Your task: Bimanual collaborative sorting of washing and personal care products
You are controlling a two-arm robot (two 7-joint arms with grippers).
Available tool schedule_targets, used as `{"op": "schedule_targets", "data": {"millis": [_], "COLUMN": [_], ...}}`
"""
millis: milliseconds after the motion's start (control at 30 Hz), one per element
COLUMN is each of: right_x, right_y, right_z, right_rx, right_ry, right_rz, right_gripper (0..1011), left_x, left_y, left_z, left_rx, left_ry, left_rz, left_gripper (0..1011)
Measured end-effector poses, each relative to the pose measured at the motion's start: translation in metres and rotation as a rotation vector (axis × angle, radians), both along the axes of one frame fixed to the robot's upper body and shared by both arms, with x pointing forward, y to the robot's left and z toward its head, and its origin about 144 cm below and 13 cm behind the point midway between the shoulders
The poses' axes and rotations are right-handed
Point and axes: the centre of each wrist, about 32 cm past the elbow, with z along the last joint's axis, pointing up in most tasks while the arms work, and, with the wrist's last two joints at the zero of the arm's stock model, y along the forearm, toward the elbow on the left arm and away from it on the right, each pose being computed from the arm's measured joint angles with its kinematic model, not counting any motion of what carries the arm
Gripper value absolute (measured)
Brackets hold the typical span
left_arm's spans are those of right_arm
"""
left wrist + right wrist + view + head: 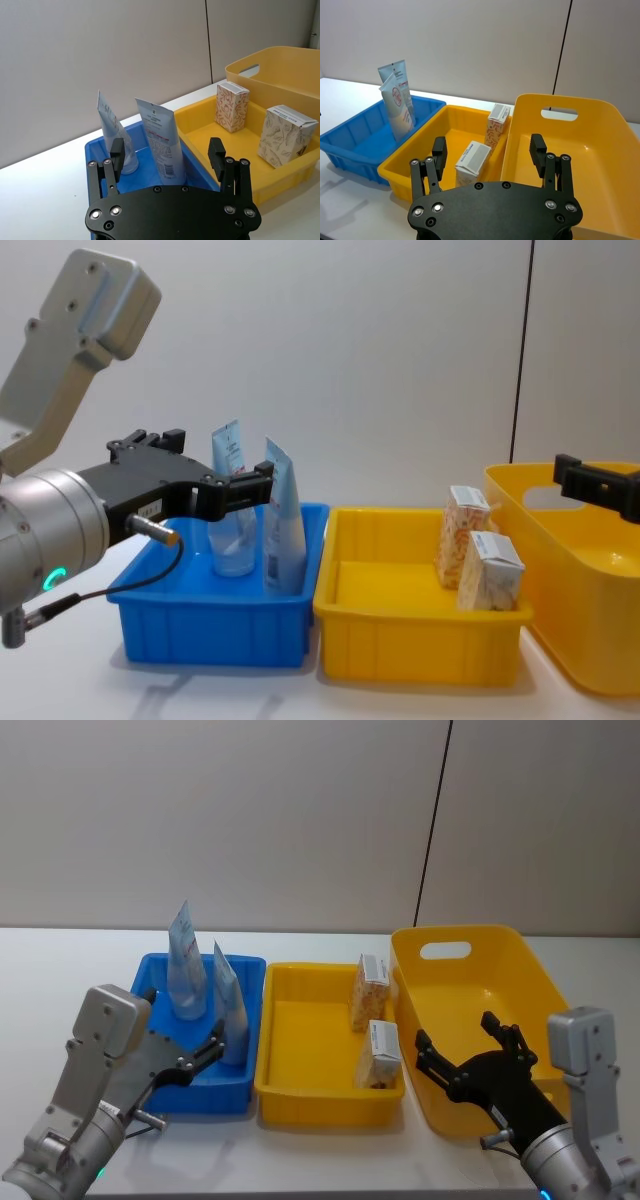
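My left gripper picks up the nearer tube by its flat upper half (227,982) next. The nearer tube's lower end rests against the blue bin's side (256,1020).
Two pale blue-and-white tubes (186,965) (231,1008) stand upright in the blue bin (205,1101). One orange-patterned carton and one beige carton with grey-brown leaves (378,1058) stand in the small yellow bin (330,1106). My left gripper (182,1020) hovers open over the blue bin's near end, a little in front of the tubes (161,140) (116,136), holding nothing. My right gripper (456,1032) hangs open and empty over the large yellow bin (525,965), to the right of the cartons (496,129) (472,162). In the chest view the tubes (283,525) rise beside the left gripper (220,465).
The three bins sit side by side on a white table (60,970): blue at left, small yellow in the middle, the tall handled yellow bin at right. A grey wall (250,820) runs close behind. Bare tabletop lies left of the blue bin.
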Motion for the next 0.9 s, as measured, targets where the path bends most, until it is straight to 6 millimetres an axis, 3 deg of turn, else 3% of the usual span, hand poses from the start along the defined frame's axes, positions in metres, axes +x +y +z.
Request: {"op": "schedule_targets", "data": {"millis": [900], "right_x": [0.0], "right_y": [0.0], "right_z": [0.0], "right_rx": [0.0], "right_ry": [0.0], "right_rz": [0.0], "right_gripper": [1002], "left_x": [0.0], "left_y": [0.0], "left_z": [0.0], "left_rx": [0.0], "left_ry": [0.0], "left_rz": [0.0], "left_gripper": [1001]}}
